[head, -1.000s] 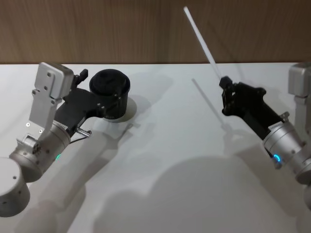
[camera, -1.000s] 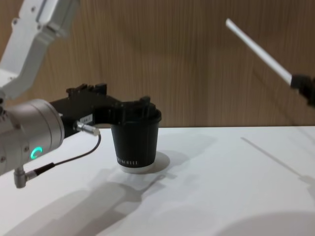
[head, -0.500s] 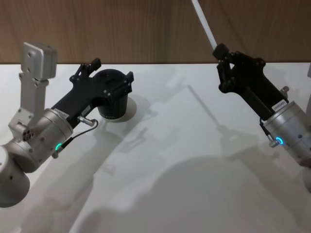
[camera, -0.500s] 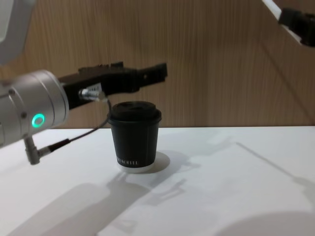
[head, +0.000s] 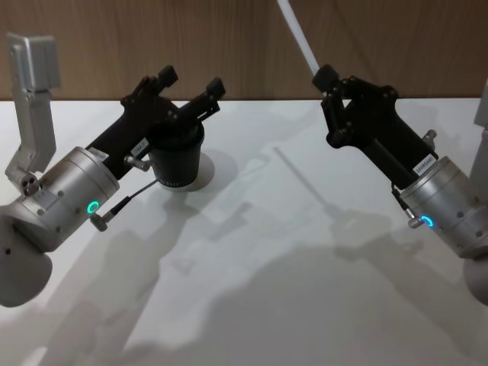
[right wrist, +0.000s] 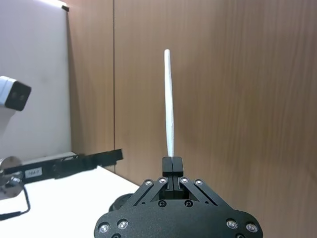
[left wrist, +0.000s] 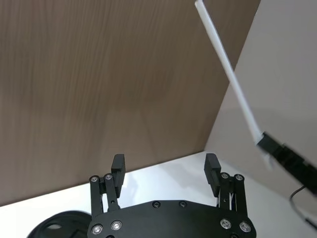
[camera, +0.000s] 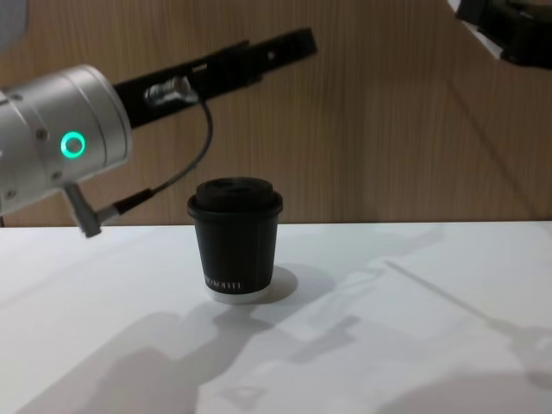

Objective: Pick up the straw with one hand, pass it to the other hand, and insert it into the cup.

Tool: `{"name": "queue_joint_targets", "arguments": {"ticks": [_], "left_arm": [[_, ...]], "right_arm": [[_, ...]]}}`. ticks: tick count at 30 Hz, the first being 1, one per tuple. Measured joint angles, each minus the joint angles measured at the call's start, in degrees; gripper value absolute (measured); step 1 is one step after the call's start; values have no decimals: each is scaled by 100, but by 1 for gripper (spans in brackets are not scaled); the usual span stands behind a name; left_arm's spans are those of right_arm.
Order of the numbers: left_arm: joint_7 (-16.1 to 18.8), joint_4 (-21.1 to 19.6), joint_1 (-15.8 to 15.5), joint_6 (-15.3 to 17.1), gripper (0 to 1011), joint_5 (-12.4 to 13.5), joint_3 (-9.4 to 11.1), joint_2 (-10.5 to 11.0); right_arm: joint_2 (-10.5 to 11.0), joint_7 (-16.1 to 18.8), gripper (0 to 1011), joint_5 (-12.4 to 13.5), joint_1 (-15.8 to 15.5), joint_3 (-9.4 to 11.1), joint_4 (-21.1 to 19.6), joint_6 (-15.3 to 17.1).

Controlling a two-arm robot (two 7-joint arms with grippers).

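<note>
I need to grip the white straw by its middle [right wrist: 169, 101] with my left gripper next, so that I can insert it into the black lidded cup.
The thin white straw [head: 296, 34] sticks up and away from my right gripper [head: 325, 77], which is shut on its lower end, high over the table's back right. In the right wrist view the straw [right wrist: 170, 104] rises straight out of the closed fingertips [right wrist: 172, 162]. The black lidded cup [head: 176, 162] stands upright at the back left of the table; in the chest view the cup [camera: 235, 241] stands free. My left gripper [head: 191, 81] hovers open above the cup, nothing between its fingers [left wrist: 118, 162], pointing toward the straw [left wrist: 228, 69].
The white table [head: 267, 252] spreads wide in front of the cup. A wood-panelled wall [head: 229, 46] closes off the back. A dark cable [camera: 185, 168] loops under my left wrist, above the cup.
My left gripper has lifted from around the cup to above it, fingers open. My right gripper has carried the straw upward and leftward, toward the left gripper.
</note>
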Motion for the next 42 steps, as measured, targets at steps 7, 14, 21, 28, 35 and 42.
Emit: {"name": "queue_joint_targets", "arguments": {"ticks": [7,14,21,28,35,42], "left_arm": [[-233,68,-76,131,1003,-549,-98,-152],[-434,196,-167,263,1003,-992,-127,-272],[-587,324,-260,381,1003,-1264,-83,-347],[-774,488,-382,492,1003,-1508,-2,-437],[-1054,690,-539,561,1003,-1758,81,-555],[-1328,917,-725,584,1003,-1985,162,-691]], "right_arm": [[13,54,1,28,25,-103,57,-50],[22,80,1,57,38,-163,88,-72],[24,88,1,68,43,-195,101,-81],[28,94,1,75,47,-216,110,-89],[30,100,1,81,51,-228,115,-95],[30,103,1,86,52,-233,118,-96]]}}
